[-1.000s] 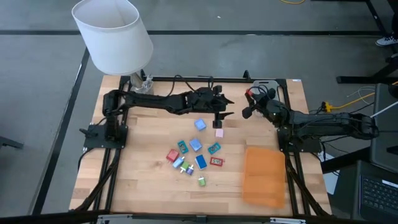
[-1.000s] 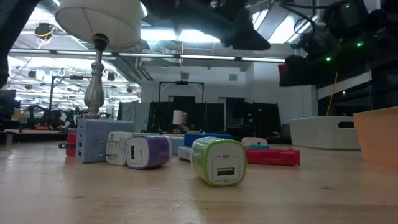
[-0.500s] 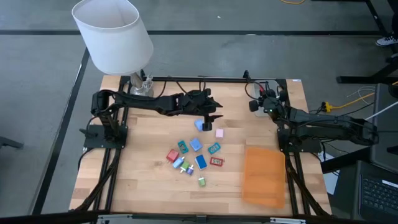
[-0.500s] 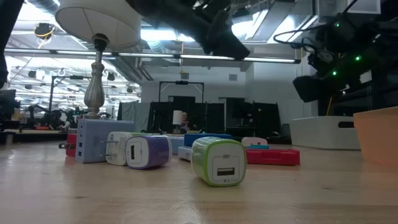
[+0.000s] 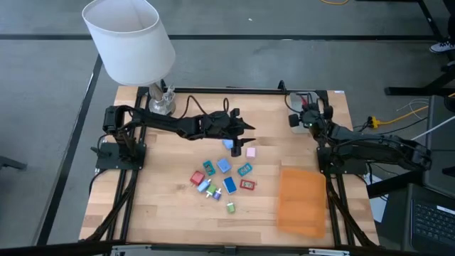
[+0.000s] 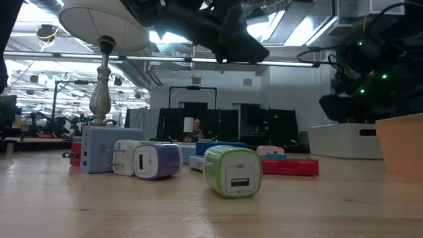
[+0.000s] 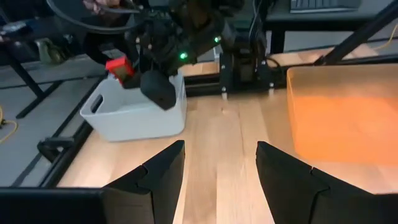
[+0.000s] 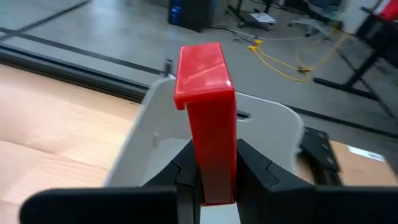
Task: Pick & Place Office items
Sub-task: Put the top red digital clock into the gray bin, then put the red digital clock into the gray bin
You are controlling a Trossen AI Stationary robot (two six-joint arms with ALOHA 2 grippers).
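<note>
Over the grey tray's open inside, within its sides, the red piece would drop in if I opened it now, so my right gripper needs to release the piece.
The office items (image 5: 222,176) lie scattered on the wood at mid-table; in the low view they are small plug blocks, one of them green (image 6: 231,172) and one purple (image 6: 156,160). My left gripper (image 5: 238,141) hangs open above the blue (image 5: 228,143) and pink (image 5: 250,151) pieces at the cluster's far side, with nothing between its fingers (image 7: 161,171). My right gripper (image 5: 294,119) is shut on a red piece (image 8: 204,93) over the grey tray (image 5: 307,99) at the far right. My right gripper pinches the red piece between its two fingers (image 8: 186,165), on its two broad sides at the end nearest the wrist (image 8: 208,168). The rest of the piece sticks out past the fingertips. It is lifted clear, above the tray's rim (image 8: 152,109).
An open orange bin stands at the near right. A lamp with a white shade (image 5: 128,39) stands at the far left corner. Black frame rails (image 5: 227,90) run along the table's far edge and both sides.
My left gripper has drawn back toward the table's left edge and sunk a little over the blue piece, staying open. My right gripper has carried the red piece down and toward the far right, from beside the tray to over it.
</note>
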